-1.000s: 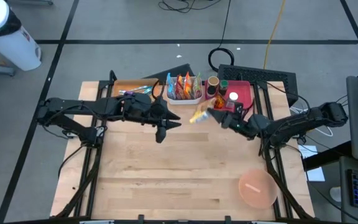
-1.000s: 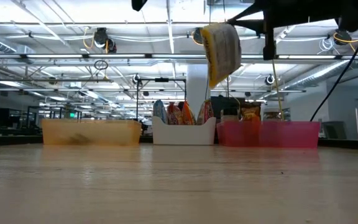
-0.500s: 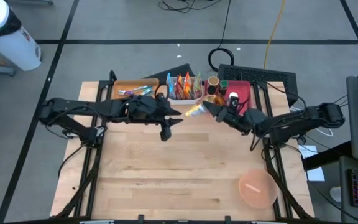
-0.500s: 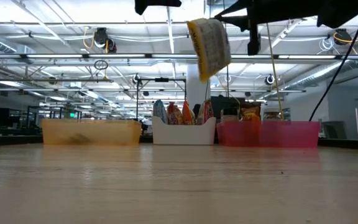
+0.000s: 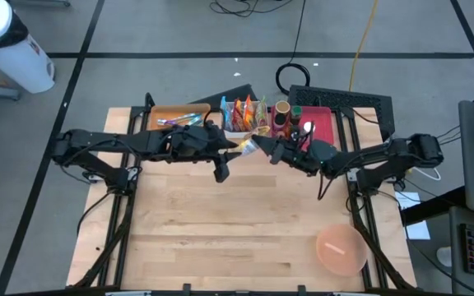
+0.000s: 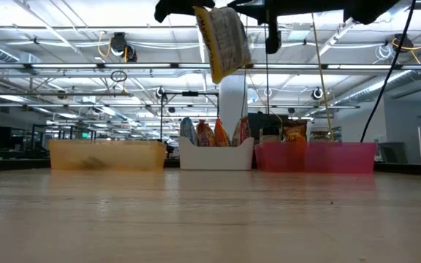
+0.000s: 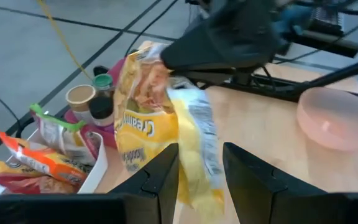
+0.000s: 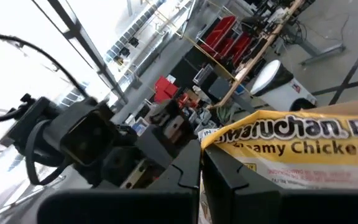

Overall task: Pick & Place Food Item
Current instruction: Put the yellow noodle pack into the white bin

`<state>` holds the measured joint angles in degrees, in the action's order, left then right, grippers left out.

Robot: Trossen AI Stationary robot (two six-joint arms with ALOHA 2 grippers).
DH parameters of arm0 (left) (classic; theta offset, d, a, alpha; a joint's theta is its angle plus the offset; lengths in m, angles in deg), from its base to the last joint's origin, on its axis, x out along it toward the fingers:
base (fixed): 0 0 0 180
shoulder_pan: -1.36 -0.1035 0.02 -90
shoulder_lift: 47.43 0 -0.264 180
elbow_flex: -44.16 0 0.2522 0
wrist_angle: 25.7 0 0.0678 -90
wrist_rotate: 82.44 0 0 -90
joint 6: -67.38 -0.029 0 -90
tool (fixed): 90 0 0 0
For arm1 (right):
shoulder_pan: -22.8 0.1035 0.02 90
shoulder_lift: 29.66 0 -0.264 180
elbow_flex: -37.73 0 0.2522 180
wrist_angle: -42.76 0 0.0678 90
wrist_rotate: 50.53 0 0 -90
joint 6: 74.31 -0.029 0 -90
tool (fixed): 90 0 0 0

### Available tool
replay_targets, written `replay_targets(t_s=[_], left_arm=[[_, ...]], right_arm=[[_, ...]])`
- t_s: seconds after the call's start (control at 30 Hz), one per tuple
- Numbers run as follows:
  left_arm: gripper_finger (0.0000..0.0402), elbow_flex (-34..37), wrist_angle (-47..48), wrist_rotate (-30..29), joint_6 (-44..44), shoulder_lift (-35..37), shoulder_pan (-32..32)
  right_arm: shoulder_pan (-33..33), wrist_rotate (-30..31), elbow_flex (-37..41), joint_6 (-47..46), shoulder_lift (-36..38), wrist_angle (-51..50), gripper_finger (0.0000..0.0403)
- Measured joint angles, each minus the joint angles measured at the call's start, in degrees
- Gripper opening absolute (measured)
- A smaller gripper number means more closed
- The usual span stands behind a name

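My left gripper pinches the ramen packet by its crimped end seal (image 7: 197, 180) next. Then the packet goes among the snacks in the white bin (image 7: 55, 168).
A yellow ramen packet (image 5: 248, 146) hangs high over the far middle of the table, well clear of the wood in the low view (image 6: 225, 40). My right gripper (image 5: 267, 149) reaches in from the table's right and is shut on it. My left gripper (image 7: 201, 186) comes from the table's left and is open. Its two fingers stand on either side of the packet's lower end (image 7: 197, 177). I cannot tell whether they touch it. My right gripper pinches the packet's upper edge (image 7: 161, 57) between its two fingers, coming about level from the table's right. The packet hangs below the fingers, tilted, its printed face (image 8: 291, 146) toward the right wrist camera, lifted clear of the table.
Along the far edge stand a tan tray (image 5: 175, 117), a white bin of snack packets (image 5: 243, 120) and a red bin (image 5: 318, 125) with small bottles. A pink bowl (image 5: 340, 249) sits near right. Bare wood (image 5: 237, 222) fills the middle and near side.
My right gripper has carried the packet toward the table's left and slightly up, to my left gripper. The packet still hangs clear, and its upper left corner is now at the left fingers, with its lower end hanging below them. My left gripper has turned a little at the wrist, staying almost in place.
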<state>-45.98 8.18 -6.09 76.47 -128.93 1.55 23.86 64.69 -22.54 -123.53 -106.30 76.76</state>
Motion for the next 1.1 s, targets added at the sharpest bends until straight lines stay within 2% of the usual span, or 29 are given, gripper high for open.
replay_targets(t_s=[0.23,0.4,0.67,0.8,1.0,1.1], left_arm=[[0.0134,0.0,1.5,-1.8,2.0,-0.3,-1.4],[0.0134,0.0,1.6,-2.2,2.1,-0.3,-1.8],[0.0130,0.0,0.8,-6.2,0.1,-0.3,-1.8],[0.0100,0.0,0.8,-6.4,0.0,-0.3,-1.8],[0.0015,0.0,0.7,-6.2,-2.0,-0.3,-1.8],[0.0008,0.0,0.2,-6.0,-3.2,-0.3,-1.8]], right_arm=[[0.0,-2.9,-4.2,2.5,-3.0,0.0,0.0000],[0.0,-2.8,-4.4,2.5,-3.0,-1.0,0.0000],[0.0,-2.8,-4.4,2.3,-3.0,-1.3,0.0000],[0.0,-2.8,-4.4,2.2,-3.0,-1.2,0.0000],[0.0,-2.8,-4.4,1.9,-3.0,-1.2,0.0000],[0.0,-2.9,-4.4,1.9,-3.0,-1.1,0.0000]])
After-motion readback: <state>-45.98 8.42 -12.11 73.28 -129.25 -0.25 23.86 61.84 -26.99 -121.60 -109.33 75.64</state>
